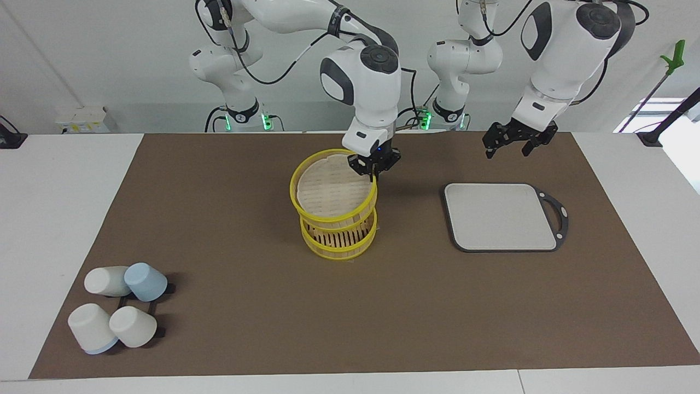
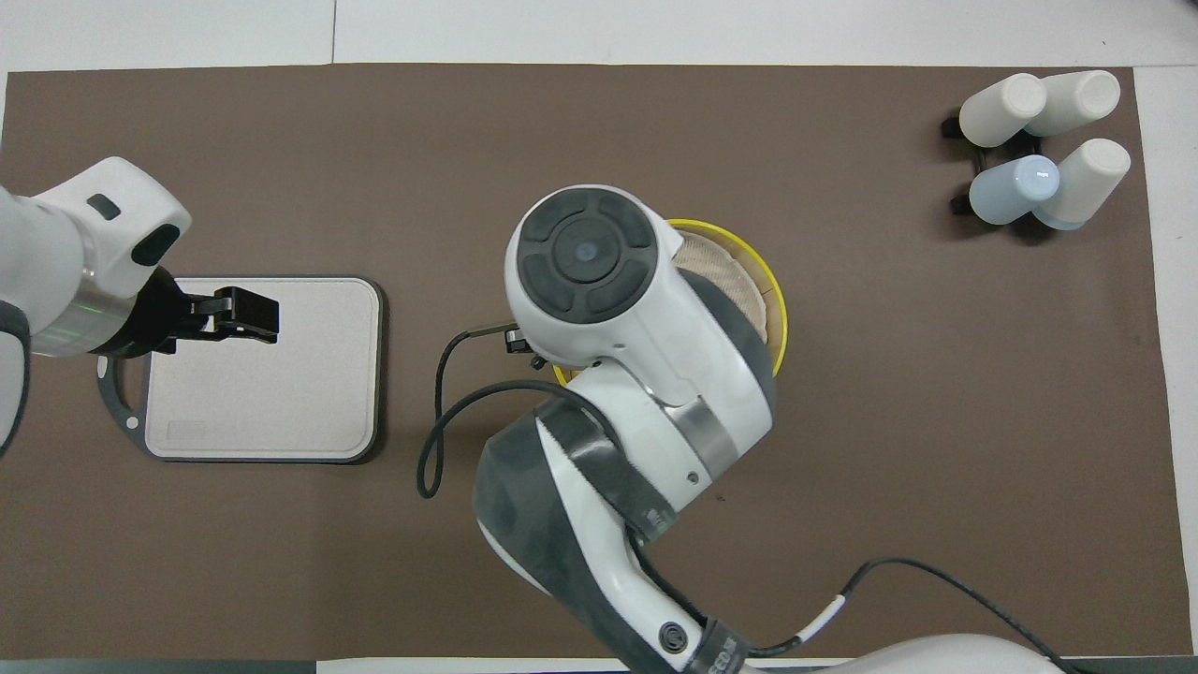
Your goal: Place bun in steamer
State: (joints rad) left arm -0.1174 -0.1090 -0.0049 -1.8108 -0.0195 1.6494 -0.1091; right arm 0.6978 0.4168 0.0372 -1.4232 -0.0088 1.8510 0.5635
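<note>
The lid comes down onto the steamer next, before my right gripper releases it, since the lid's edge (image 2: 777, 294) hangs tilted above the steamer's yellow rim (image 2: 559, 374).
The steamer (image 1: 339, 242) stands at the middle of the mat, with only its yellow rim and slatted wall showing. Its matching lid (image 1: 332, 189) hangs tilted just above it, and my right gripper (image 1: 374, 166) is shut on the lid's rim on the robots' side. The bun is hidden under the lid. In the overhead view my right arm covers the steamer, and only an arc of the lid (image 2: 773, 309) shows. My left gripper (image 1: 511, 146) is open and holds nothing, raised over the grey board (image 1: 500, 216); it is the left gripper (image 2: 262, 315) in the overhead view.
The grey square board (image 2: 262, 393) with a dark handle lies toward the left arm's end of the table. Several white and blue cups (image 1: 117, 306) lie on a black rack at the right arm's end, farthest from the robots; these cups (image 2: 1039, 140) also show overhead.
</note>
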